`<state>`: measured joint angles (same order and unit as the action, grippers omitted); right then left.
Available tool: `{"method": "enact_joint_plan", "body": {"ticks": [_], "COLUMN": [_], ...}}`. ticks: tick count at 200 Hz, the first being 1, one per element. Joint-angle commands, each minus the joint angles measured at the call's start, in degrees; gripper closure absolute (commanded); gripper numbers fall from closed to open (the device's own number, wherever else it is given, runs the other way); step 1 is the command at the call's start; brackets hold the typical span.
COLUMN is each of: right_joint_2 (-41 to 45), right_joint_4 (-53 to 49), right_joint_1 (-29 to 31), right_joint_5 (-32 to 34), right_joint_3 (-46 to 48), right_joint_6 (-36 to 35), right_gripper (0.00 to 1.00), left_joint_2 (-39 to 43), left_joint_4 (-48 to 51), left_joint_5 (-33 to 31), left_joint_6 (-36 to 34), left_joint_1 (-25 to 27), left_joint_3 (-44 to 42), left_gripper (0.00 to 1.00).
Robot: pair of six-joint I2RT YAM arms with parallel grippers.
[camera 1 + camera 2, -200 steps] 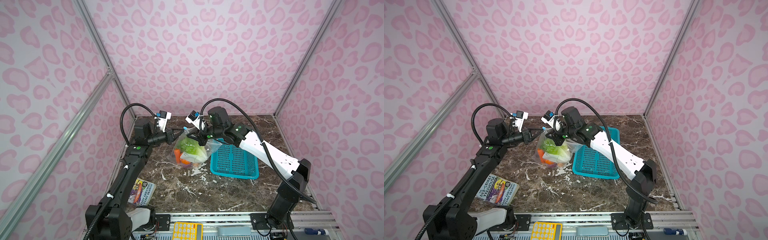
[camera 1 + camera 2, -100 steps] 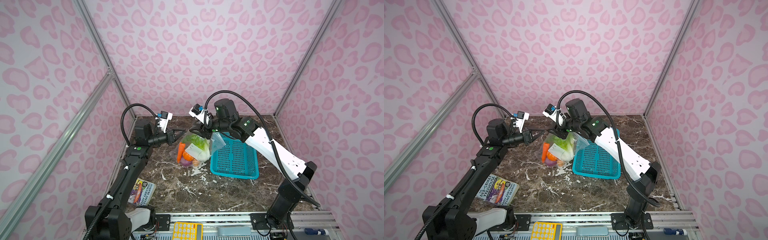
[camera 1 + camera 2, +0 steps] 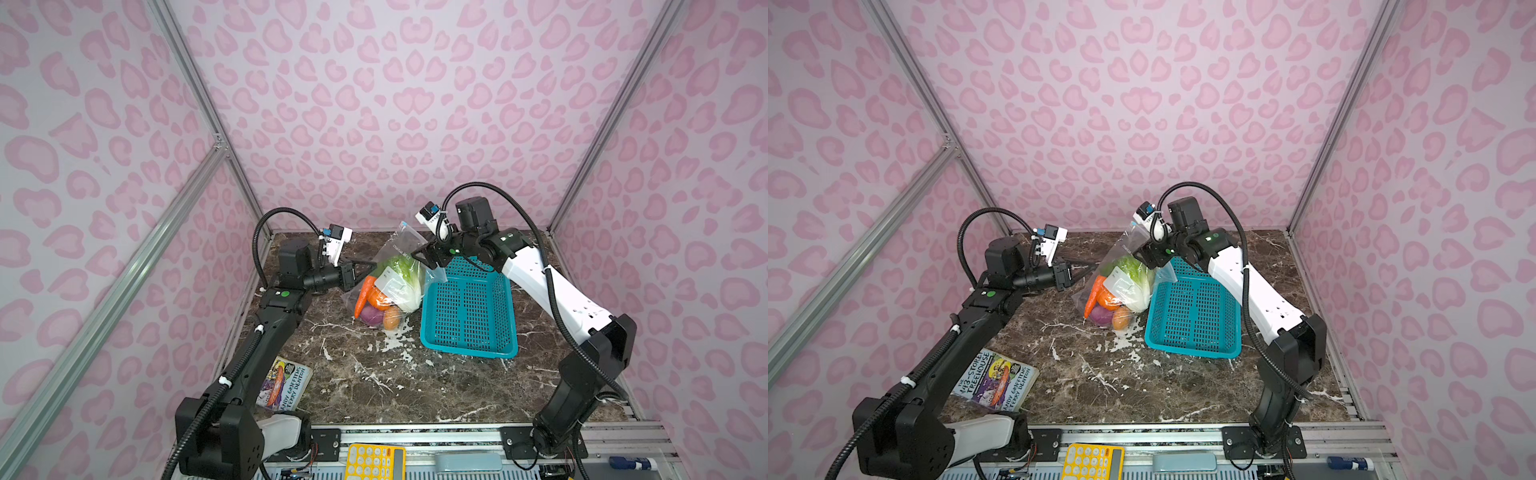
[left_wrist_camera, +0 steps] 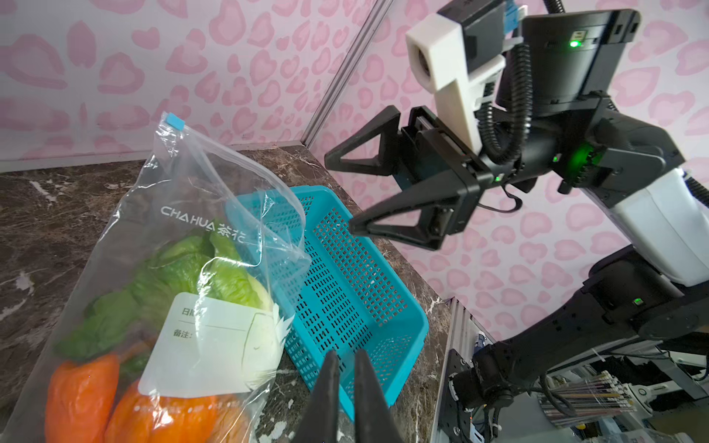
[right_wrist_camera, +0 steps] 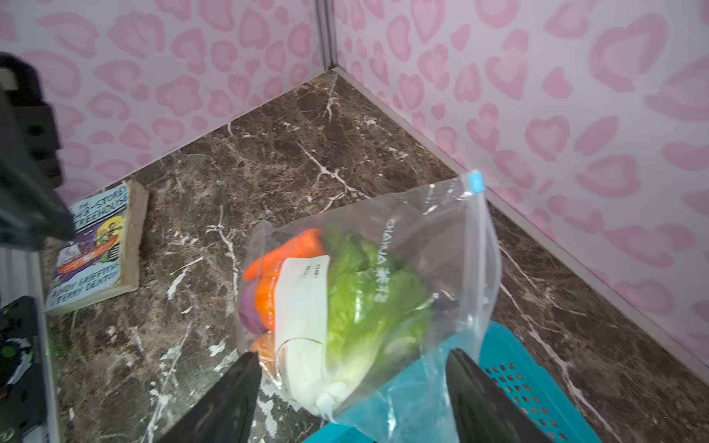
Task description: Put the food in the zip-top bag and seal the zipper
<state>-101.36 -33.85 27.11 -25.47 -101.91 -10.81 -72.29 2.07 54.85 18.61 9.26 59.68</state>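
The bag's corner with the blue slider (image 4: 175, 122) should stay free to seal the zipper, so my right gripper should grab the bag's top edge next.
The clear zip-top bag (image 3: 390, 282) (image 3: 1121, 278) rests on the marble table and leans on the teal basket. Inside lie the food: green-white cabbage (image 4: 199, 268) (image 5: 368, 291), carrot (image 3: 361, 297) (image 5: 284, 249), purple onion (image 3: 371, 316) and orange pieces (image 4: 80, 391). The zipper (image 5: 479, 237) runs along the top edge, its blue slider (image 4: 175, 122) (image 5: 475, 181) at the upper corner. My left gripper (image 3: 371, 266) (image 4: 346, 354) sits just left of the bag, jaws a narrow slit apart, empty. My right gripper (image 3: 420, 261) (image 4: 339, 193) (image 5: 351, 354) hovers wide open above the bag's right side, holding nothing.
The teal perforated basket (image 3: 469, 307) (image 3: 1192, 316) stands right of the bag and touches it. A paperback book (image 3: 284, 384) (image 3: 994, 380) lies at the front left by the left arm. A yellow calculator (image 3: 374, 461) sits on the front rail. Pink walls close in behind.
A second ago both grippers held the bag between them. The right gripper has opened and drawn back to the right, the left jaws have parted slightly, and the bag still rests on the table.
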Motion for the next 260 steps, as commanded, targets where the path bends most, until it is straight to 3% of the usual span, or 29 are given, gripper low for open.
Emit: {"method": "enact_joint_plan", "body": {"ticks": [1,11,15,26,39,57,94,114,124,145,176,213,229,260], "right_joint_2": [-5.1,-8.4,-9.7,-13.3,-16.9,-21.0,-26.5,-27.6,-27.9,-27.7,-25.0,-18.9,-15.6,-8.5], "right_joint_4": [3.1,3.3,3.2,3.2,3.8,4.8,6.4,6.7,6.6,6.4,1.7,-4.0,-4.5,-1.6], "right_joint_1": [-4.2,-6.1,-6.7,-8.0,-8.7,-8.8,-8.1,-7.2,-6.8,-5.9,-4.1,-0.3,1.4,4.1], "right_joint_5": [-1.9,-5.2,-6.7,-10.4,-14.5,-19.0,-26.9,-27.9,-28.2,-29.3,-28.5,-24.8,-23.2,-19.7], "right_joint_3": [-1.0,-3.2,-4.3,-7.2,-10.2,-13.8,-18.1,-18.6,-18.8,-19.2,-19.5,-17.2,-14.4,-2.9], "right_joint_6": [3.8,5.5,6.0,8.3,10.3,12.2,16.8,17.4,17.4,17.8,14.5,7.8,6.2,5.2], "right_gripper": [0.22,0.22,0.22,0.2,0.2,0.2,0.29,0.4,0.55,1.0,1.0,1.0,1.0,1.0], "left_joint_2": [-0.7,-1.2,-1.4,-1.8,-2.2,-2.8,-3.6,-4.1,-4.2,-4.4,-5.1,-6.7,-8.2,-15.1], "left_joint_4": [0.6,0.9,1.0,1.4,1.6,2.1,2.4,2.9,3.1,3.0,2.9,2.7,0.9,3.0], "left_joint_5": [-1.1,-1.1,-1.1,-1.2,-1.5,-2.3,-4.7,-7.2,-8.8,-13.0,-15.4,-14.8,-12.7,-3.2], "left_joint_6": [0.3,0.5,0.6,1.0,1.1,1.1,1.1,1.2,1.3,1.9,0.4,-6.7,-8.8,-11.5], "left_joint_1": [0.3,0.5,0.5,0.6,0.7,0.7,0.6,0.7,0.7,0.7,0.0,-0.1,-0.4,-0.6], "left_joint_3": [0.6,0.9,1.0,1.3,1.5,1.7,1.8,1.8,1.8,2.1,4.8,7.9,8.1,13.9], "left_gripper": [0.72,0.65,0.51,0.31,0.21,0.0,0.03,0.03,0.03,0.03,0.03,0.03,0.0,0.12]}}
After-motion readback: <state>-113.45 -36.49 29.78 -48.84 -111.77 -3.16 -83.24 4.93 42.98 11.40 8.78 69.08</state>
